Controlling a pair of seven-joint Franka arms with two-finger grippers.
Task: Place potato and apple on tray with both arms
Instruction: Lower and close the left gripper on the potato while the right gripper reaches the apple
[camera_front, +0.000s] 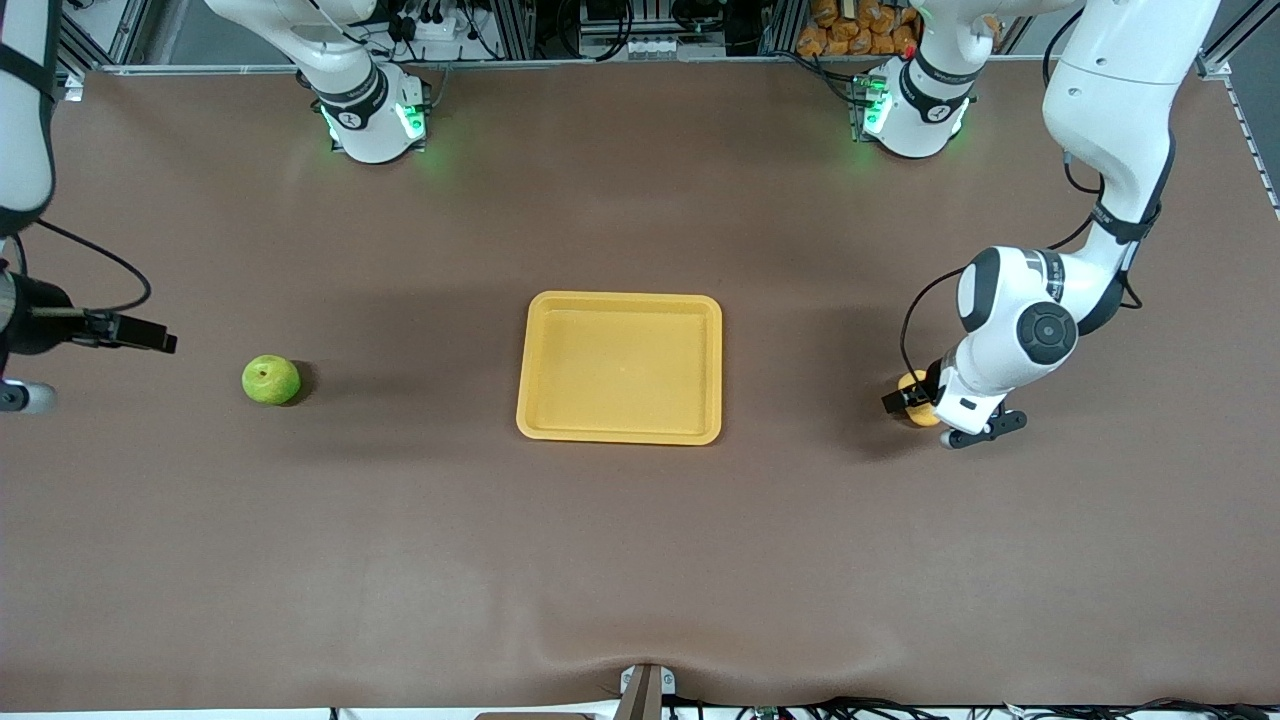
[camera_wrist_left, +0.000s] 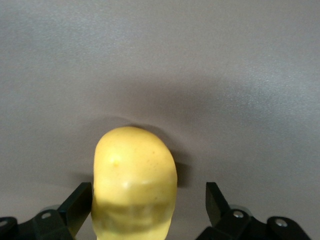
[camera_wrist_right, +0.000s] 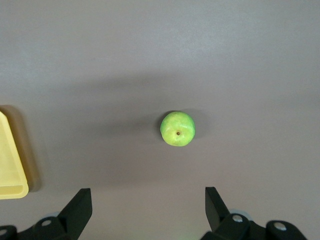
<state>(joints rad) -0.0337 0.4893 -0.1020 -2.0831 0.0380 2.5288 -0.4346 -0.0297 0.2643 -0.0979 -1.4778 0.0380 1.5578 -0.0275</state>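
Note:
The yellow potato (camera_front: 916, 385) (camera_wrist_left: 135, 175) sits low between my left gripper's fingers, so it is time for that gripper to close on it now.
The yellow potato (camera_front: 916, 385) lies on the brown table toward the left arm's end, beside the tray. My left gripper (camera_front: 912, 402) is down around it, open. In the left wrist view the potato (camera_wrist_left: 135, 175) sits between the jaws of the left gripper (camera_wrist_left: 148, 194), close against one finger (camera_wrist_left: 77, 202) and apart from the other. The green apple (camera_front: 270, 380) lies toward the right arm's end. My right gripper (camera_front: 160, 340) hangs open and empty, high above the table near the apple (camera_wrist_right: 177, 129). The yellow tray (camera_front: 620, 432) lies empty mid-table.
The tray's corner (camera_wrist_right: 12, 172) shows at the edge of the right wrist view. Both arm bases (camera_front: 375, 115) stand with green lights at the table's edge farthest from the front camera. Brown tabletop lies between the tray and each fruit.

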